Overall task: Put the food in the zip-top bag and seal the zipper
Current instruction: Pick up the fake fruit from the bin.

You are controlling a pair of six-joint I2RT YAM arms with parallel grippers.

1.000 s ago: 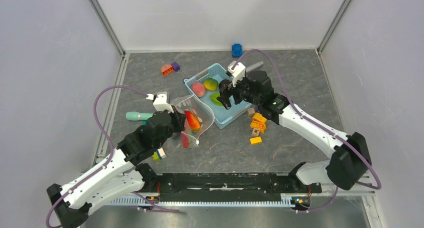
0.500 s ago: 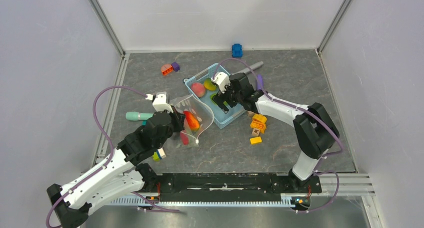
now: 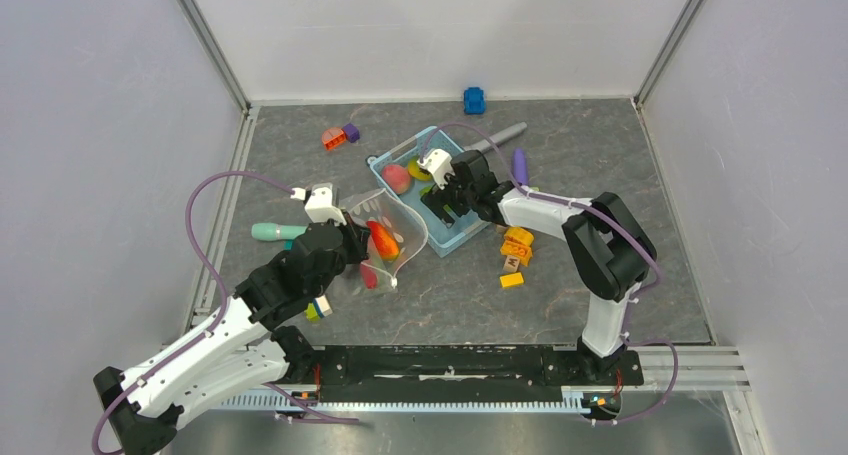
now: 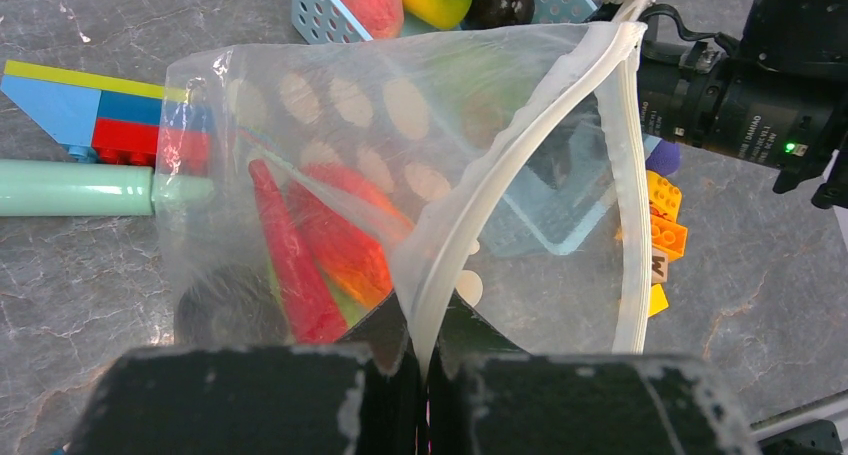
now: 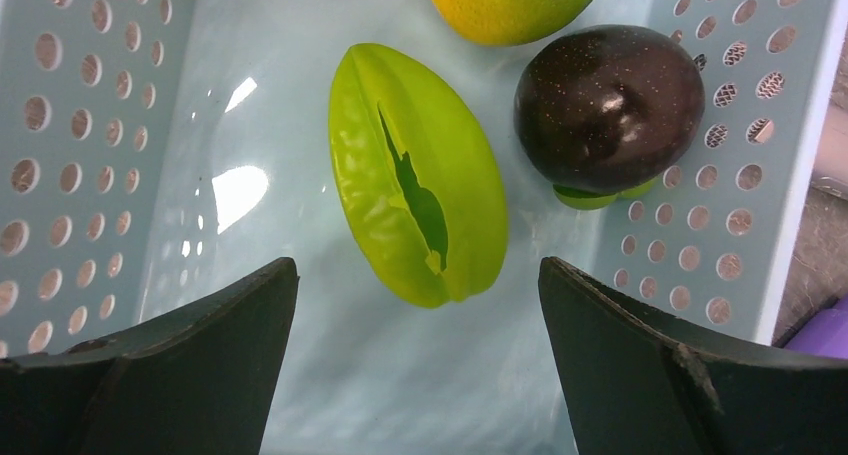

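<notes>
My right gripper should take hold of the green starfruit-shaped piece [image 5: 440, 155] across its sides at the piece's near end [image 5: 434, 240], so the piece's far end stays free to go into the zip-top bag.
My left gripper [image 4: 428, 315] is shut on the zipper [image 4: 628, 175] edge of the clear dotted zip-top bag [image 4: 330, 105] and holds its mouth open toward the basket. Red [image 4: 290, 265] and orange [image 4: 350, 250] food lies inside the bag. My right gripper [image 5: 418, 265] hangs open low inside the light-blue basket [image 5: 90, 125], its fingers on either side of a green starfruit-shaped piece [image 5: 440, 155] without touching it. A dark brown fruit [image 5: 608, 105] and a yellow-green one [image 5: 510, 0] lie beyond it. From above, the pink fruit [image 3: 396, 178] sits at the basket's far corner.
Lettered and orange blocks [image 3: 517, 247] lie right of the basket [image 3: 458, 239]. A purple stick [image 3: 519, 165] and a grey pen [image 3: 505, 133] lie behind it. A teal stick [image 3: 275, 232] and lego bricks [image 4: 90, 115] sit by the bag. A blue toy [image 3: 473, 99] is at the back wall.
My right arm swung left and lowered its open gripper into the basket over the green fruit. The left gripper and the bag have stayed put.
</notes>
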